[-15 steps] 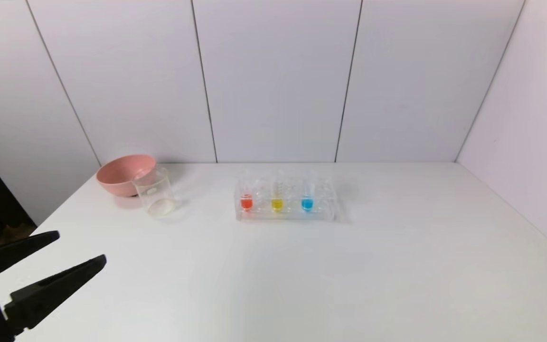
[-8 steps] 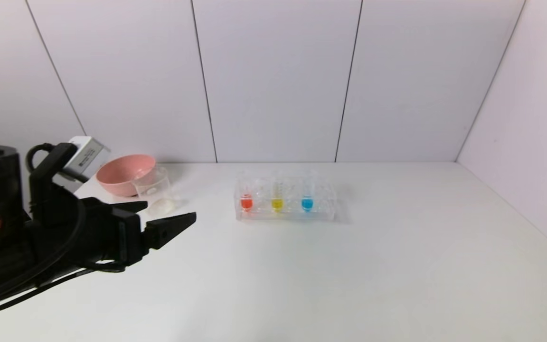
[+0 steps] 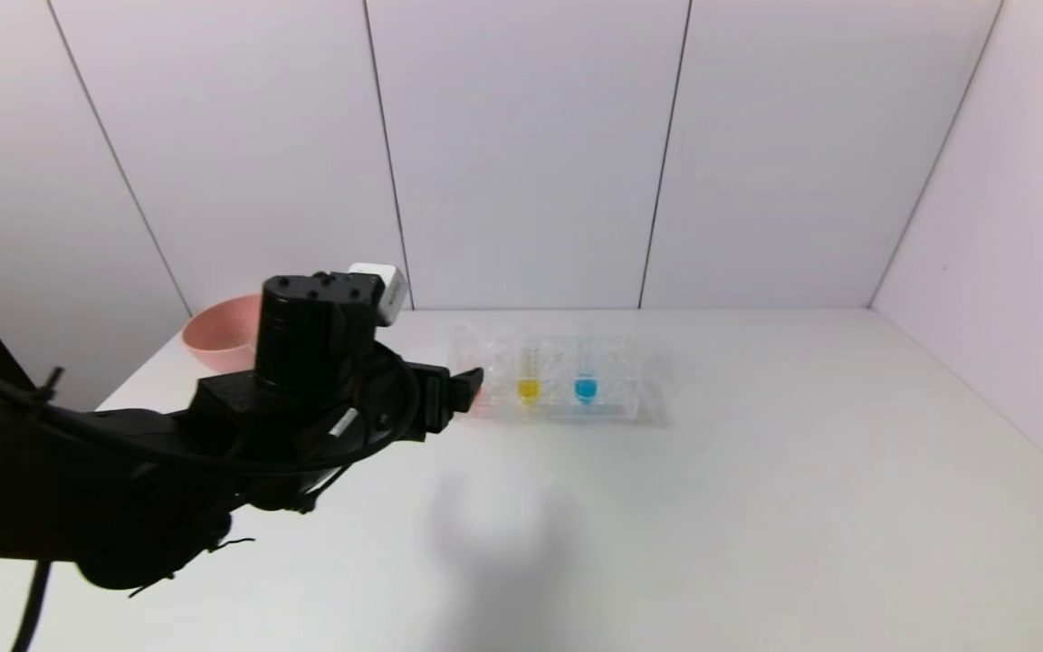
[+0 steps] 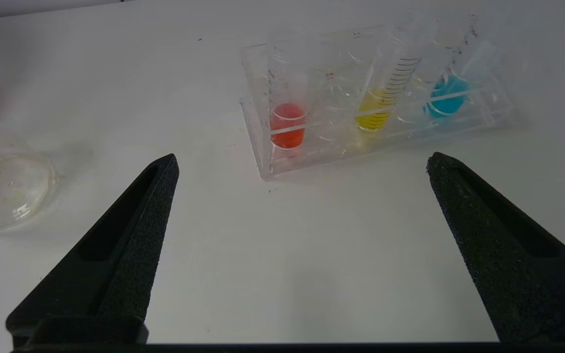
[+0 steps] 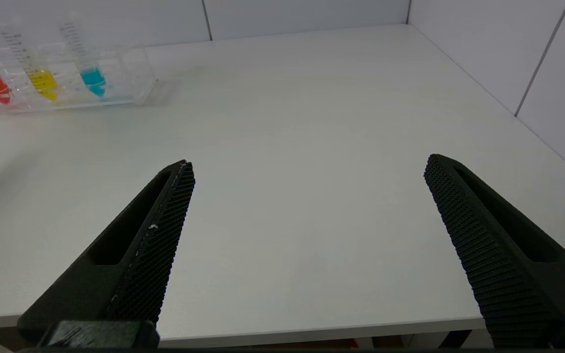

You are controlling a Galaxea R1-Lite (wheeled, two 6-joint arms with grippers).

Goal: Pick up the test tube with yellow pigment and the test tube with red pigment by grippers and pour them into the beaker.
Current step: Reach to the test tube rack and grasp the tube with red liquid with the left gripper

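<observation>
I need to pick up the red test tube next with my left gripper by its upper end (image 4: 289,56), because the rack closes around the lower half of the tube.
The test tube with red pigment (image 4: 287,125), the test tube with yellow pigment (image 4: 373,110) and a blue tube (image 4: 447,95) stand upright in a clear rack (image 4: 263,147). My left gripper (image 4: 302,158) is open and empty, hovering just short of the rack's near side, with the red and yellow tubes ahead of the gap. In the head view it (image 3: 465,385) covers the red tube; the yellow tube (image 3: 529,389) shows. The beaker (image 4: 8,191) stands off to the side, hidden by my left arm in the head view. My right gripper (image 5: 309,161) is open and empty above the table's front edge.
A pink bowl (image 3: 214,337) stands at the back left, partly behind my left arm. The rack also shows in the right wrist view (image 5: 135,93), far from the right gripper. White wall panels close the table's back and right sides.
My left arm has swung up from the table's near left corner and rightward to the rack. It now covers the beaker and the red tube in the head view.
</observation>
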